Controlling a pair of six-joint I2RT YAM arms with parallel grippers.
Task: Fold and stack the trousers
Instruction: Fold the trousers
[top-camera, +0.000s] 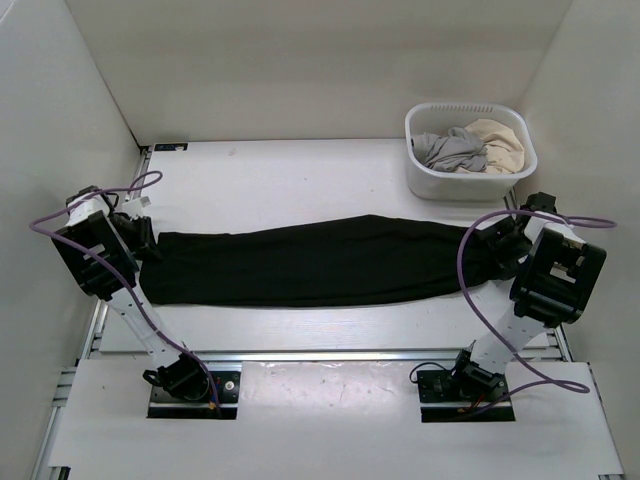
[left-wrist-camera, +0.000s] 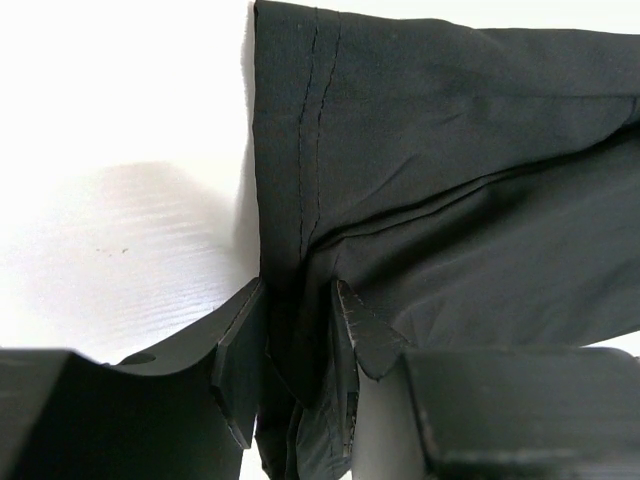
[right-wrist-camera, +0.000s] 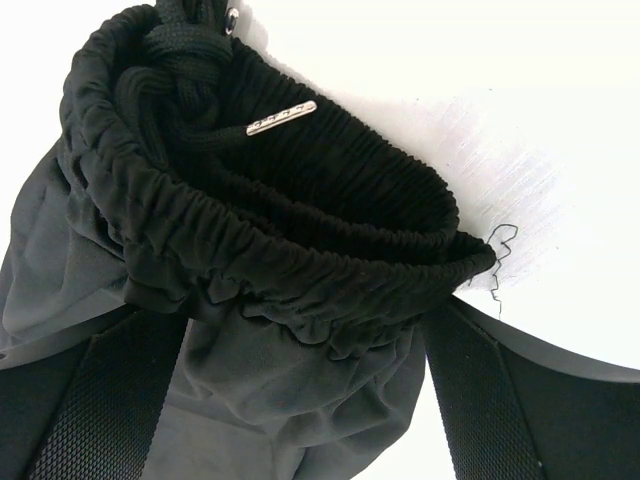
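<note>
The trousers (top-camera: 310, 262) should next be picked up with my right gripper by the elastic waistband end (top-camera: 502, 245). Then the waist of the trousers can be folded over toward the hems.
The black trousers (top-camera: 310, 262) lie stretched left to right across the white table (top-camera: 290, 180), legs together. My left gripper (top-camera: 148, 243) is at the leg-hem end. In the left wrist view the stitched hem (left-wrist-camera: 310, 150) drops between the fingers (left-wrist-camera: 240, 350) of the left gripper (left-wrist-camera: 300, 345), with bunched cloth gripped between them. My right gripper (top-camera: 492, 250) is at the waist end. The right wrist view shows the elastic waistband (right-wrist-camera: 300, 260) and its metal-tipped drawstring (right-wrist-camera: 282, 117) bunched between the wide-apart fingers (right-wrist-camera: 100, 400) of the right gripper (right-wrist-camera: 295, 330), which do not pinch it.
A white laundry basket (top-camera: 452, 186) stands at the back right, holding a grey garment (top-camera: 450, 150) and a beige garment (top-camera: 500, 140). White walls close in the table on the left, back and right. Both arm bases sit at the near edge.
</note>
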